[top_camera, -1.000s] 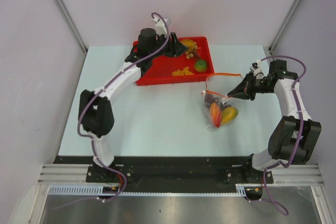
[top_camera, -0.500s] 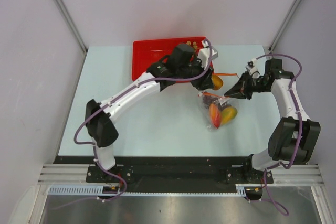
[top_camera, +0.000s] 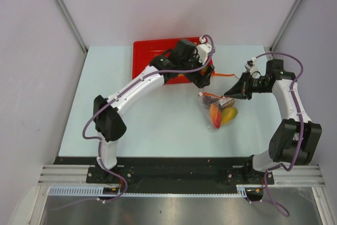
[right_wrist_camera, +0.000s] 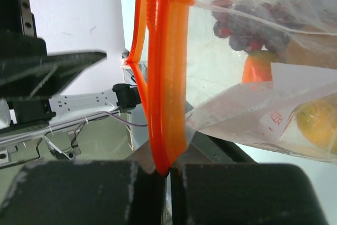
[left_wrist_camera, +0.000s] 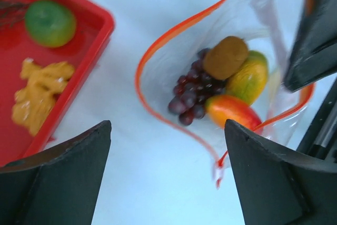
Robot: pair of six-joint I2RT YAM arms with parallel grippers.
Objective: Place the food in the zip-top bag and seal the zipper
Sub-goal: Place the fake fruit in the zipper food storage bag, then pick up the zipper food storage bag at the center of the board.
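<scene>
My left gripper is going to grab the zip-top bag next by its red-orange zipper along the side of the zip-top bag's opening opposite my right gripper. It will keep the zip-top bag's opening open to place food.
The clear zip-top bag lies right of the table's middle with its mouth held wide. In the left wrist view the red-orange zipper loops around a purple grape bunch, a brown fruit, a yellow-green mango and a red-orange mango. My left gripper hovers just above the mouth, open and empty. My right gripper is shut on the zipper at the bag's right corner, lifting that edge.
The red tray stands at the back, partly under my left arm. In the left wrist view its rim is close to the bag's mouth, and a round green fruit and orange chunks lie in it.
My left arm swung from the tray to the bag mouth carrying a fruit, then opened; its jaws are empty now. The right gripper kept its hold on the zipper.
</scene>
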